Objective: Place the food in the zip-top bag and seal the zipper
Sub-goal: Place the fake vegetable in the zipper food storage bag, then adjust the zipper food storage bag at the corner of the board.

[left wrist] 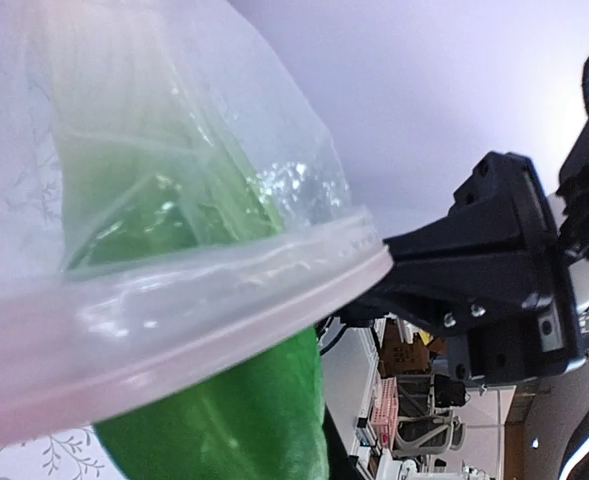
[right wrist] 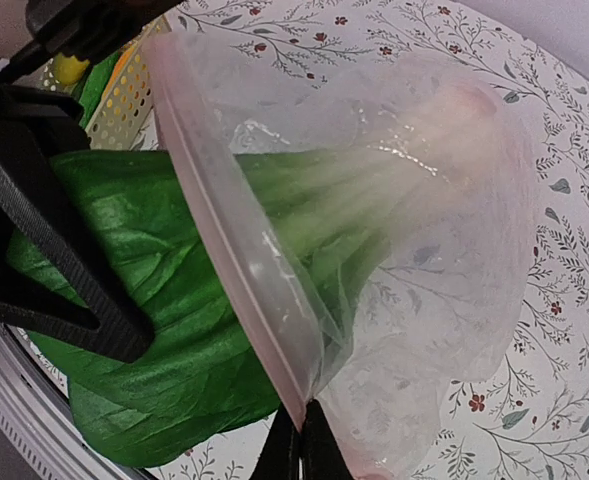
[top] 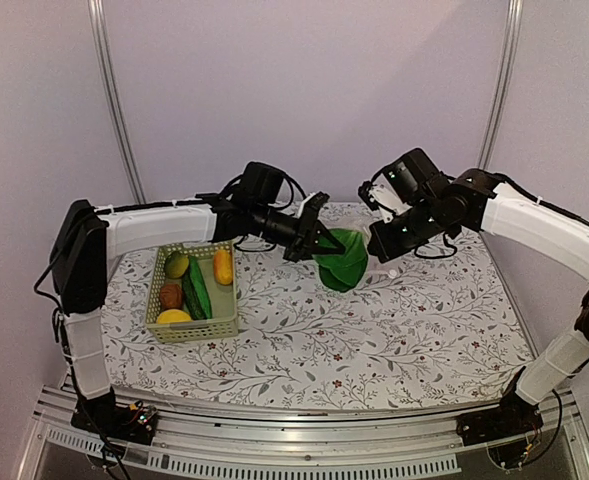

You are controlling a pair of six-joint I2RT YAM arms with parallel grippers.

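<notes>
The leaves stick out past the zipper and should move in, about 6 cm outward and about 4 cm to the right, before it's time for my left gripper to open. If it opened now, the vegetable would end half outside the bag.
A leafy green vegetable hangs between my two grippers above the table. In the right wrist view its pale stalk end lies inside the clear zip-top bag. Its dark green leaves stick out past the pinkish zipper. My right gripper is shut on the lower end of the zipper strip. My left gripper is shut at the bag's mouth, and the zipper crosses its camera close up. Its black fingers lie against the leaves.
A pale green slotted basket stands at the left of the floral tablecloth. It holds a cucumber, a lemon, an orange piece and a reddish-brown piece.
</notes>
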